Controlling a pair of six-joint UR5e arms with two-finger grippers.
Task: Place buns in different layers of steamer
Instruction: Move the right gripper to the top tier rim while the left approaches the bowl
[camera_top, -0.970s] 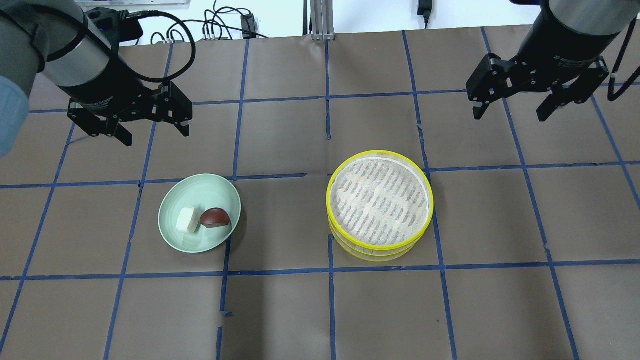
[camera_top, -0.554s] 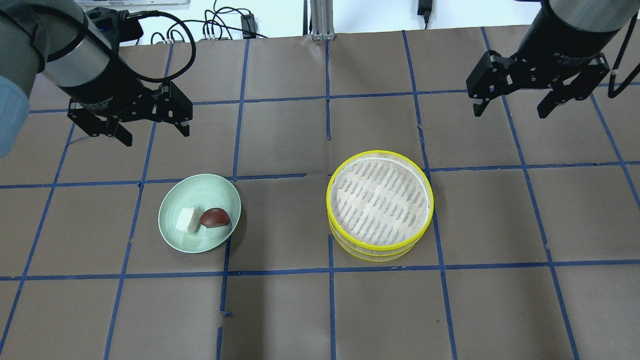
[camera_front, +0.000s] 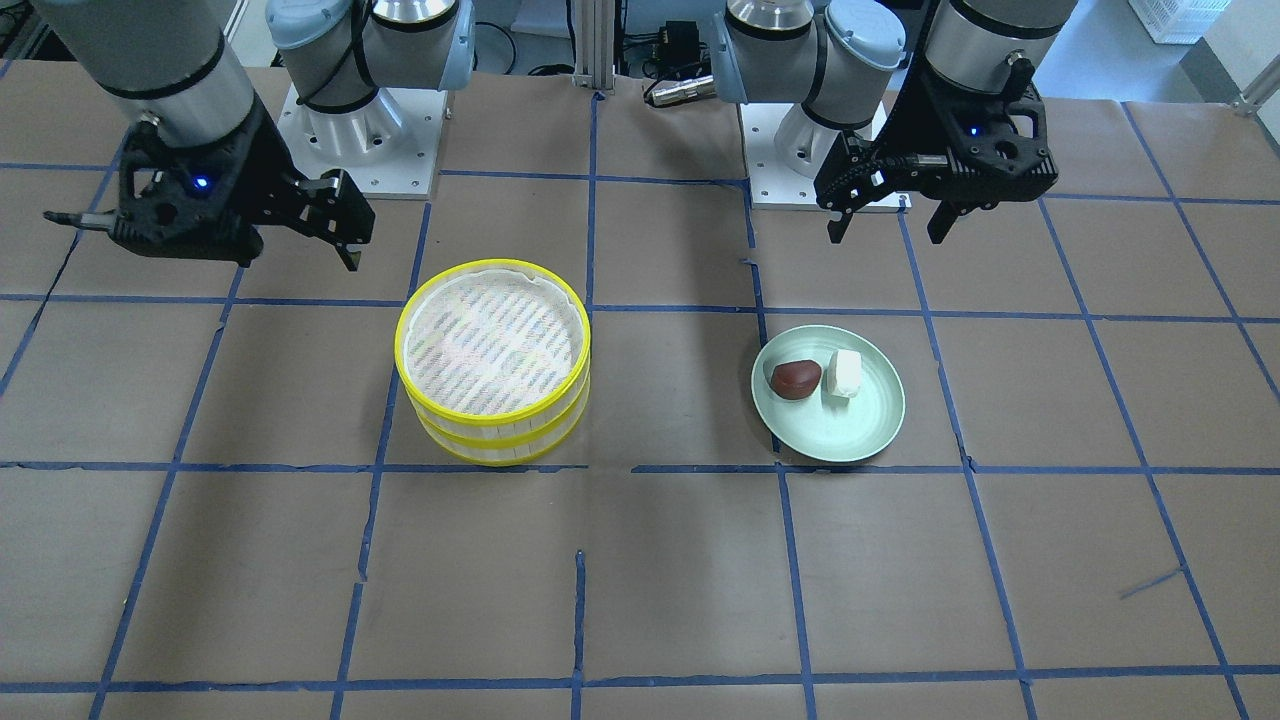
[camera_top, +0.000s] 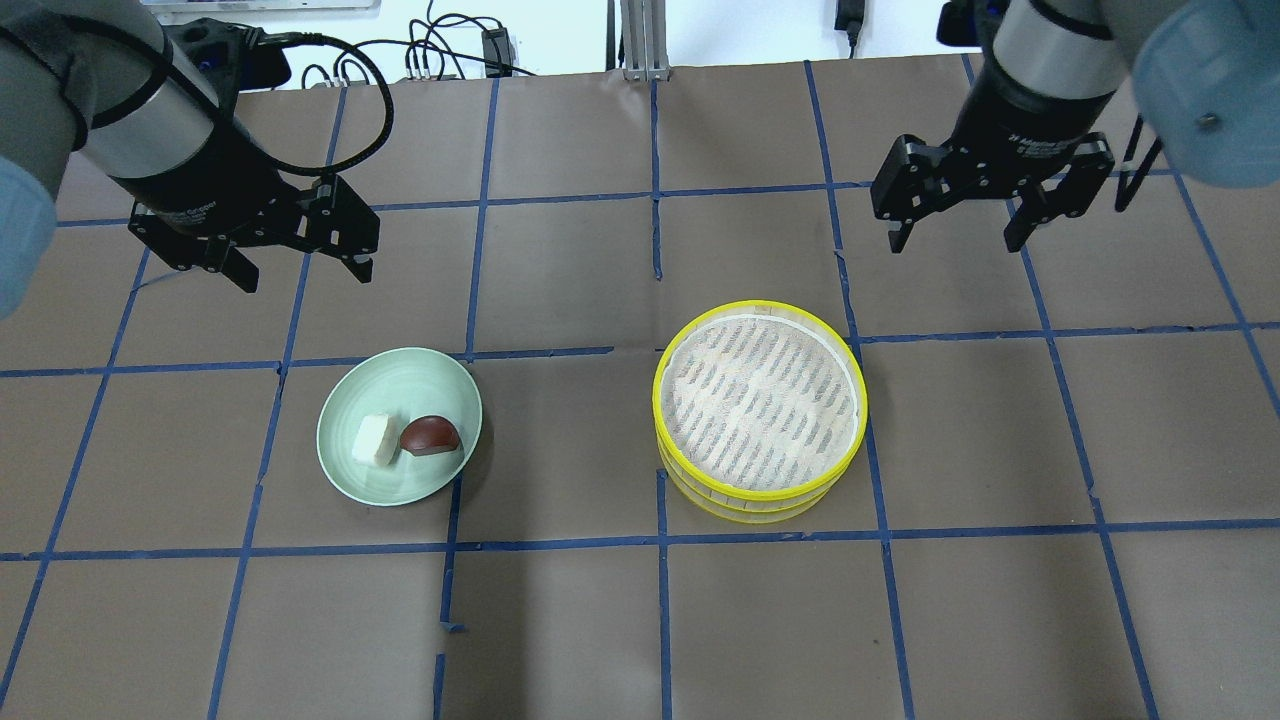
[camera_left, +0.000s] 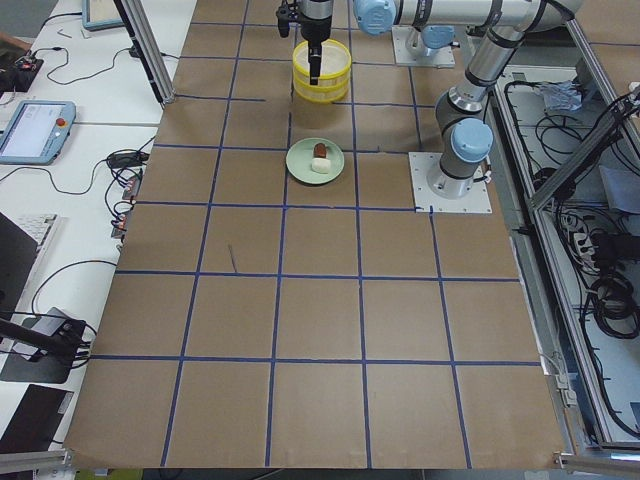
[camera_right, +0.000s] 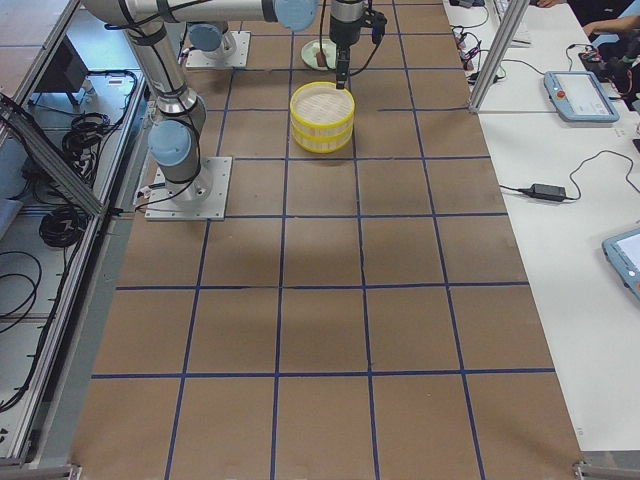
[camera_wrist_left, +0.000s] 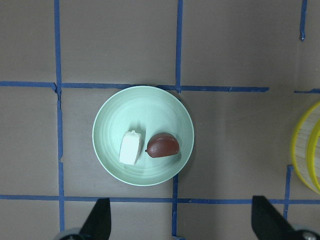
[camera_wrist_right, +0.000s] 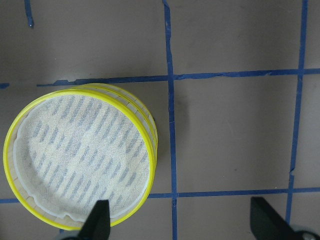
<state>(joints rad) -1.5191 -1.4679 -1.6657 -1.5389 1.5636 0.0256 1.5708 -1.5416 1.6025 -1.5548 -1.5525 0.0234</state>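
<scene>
My right gripper is about to grab the top steamer layer by its yellow rim (camera_front: 414, 300) (camera_wrist_right: 145, 145), so the steamer layers can be separated for the buns.
A white blocky bun (camera_top: 374, 440) and a reddish-brown glossy bun (camera_top: 430, 436) lie side by side on a pale green plate (camera_top: 400, 370); both also show in the left wrist view, the white one (camera_wrist_left: 131, 148) and the brown one (camera_wrist_left: 162, 145). Two yellow-rimmed steamer layers (camera_top: 760, 400) stand stacked, and the top floor is bare in the right wrist view (camera_wrist_right: 80, 155). My left gripper (camera_top: 305, 278) hangs open and empty above the table behind the plate. My right gripper (camera_top: 952, 247) hangs open and empty behind the steamer, to its right.
The table is brown paper with a blue tape grid (camera_top: 660, 540). Cables (camera_top: 440, 50) lie past the far edge. The arm bases (camera_front: 360, 130) stand at the robot's side of the table.
My right gripper has moved left, nearer the steamer's far side. My left gripper has barely shifted. The buns, plate and steamer have not moved.
</scene>
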